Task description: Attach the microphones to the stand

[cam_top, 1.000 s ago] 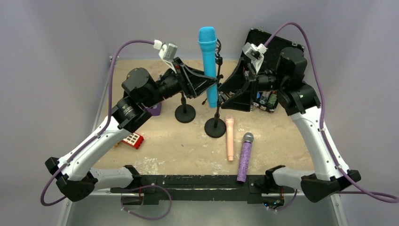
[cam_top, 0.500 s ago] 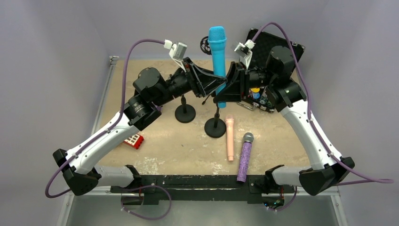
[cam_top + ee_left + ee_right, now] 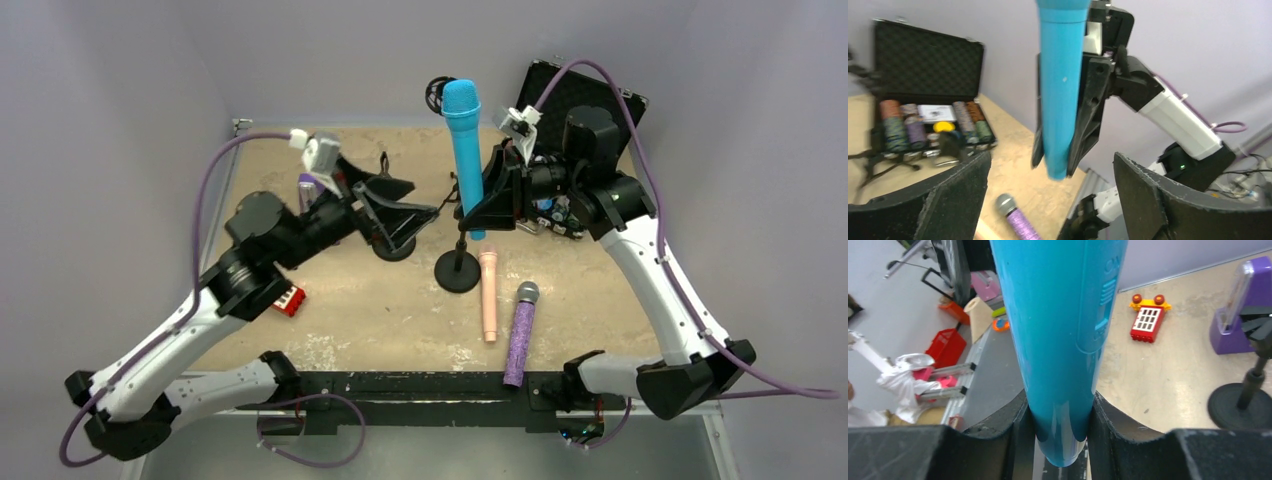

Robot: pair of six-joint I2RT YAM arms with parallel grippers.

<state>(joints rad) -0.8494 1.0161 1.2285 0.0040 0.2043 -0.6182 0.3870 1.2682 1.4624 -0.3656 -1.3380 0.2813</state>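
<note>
My left gripper grabs the second stand's pole below the clip next, so the clip stays free for attaching a microphone (image 3: 463,140).
The turquoise microphone (image 3: 463,140) hangs upright over the back of the table, and my right gripper (image 3: 478,207) is shut on its lower end. The right wrist view shows that handle (image 3: 1063,340) pinched between both fingers of the right gripper (image 3: 1060,435). My left gripper (image 3: 425,202) stands open to the mic's left and touches nothing; in its own view the left gripper (image 3: 1052,167) faces the mic (image 3: 1060,90). One stand (image 3: 458,270) rises just below the held mic. The peach-pink mic (image 3: 488,295) and the glittery purple mic (image 3: 520,335) lie flat beside its base.
A second stand base (image 3: 393,247) sits under my left gripper. An open black case (image 3: 585,95) of poker chips stands at the back right. A purple metronome (image 3: 309,186) and a red toy phone (image 3: 286,298) are on the left side.
My left gripper has opened, let go of the turquoise mic and drawn back to the left. My right gripper has shut on the mic and now holds it alone.
</note>
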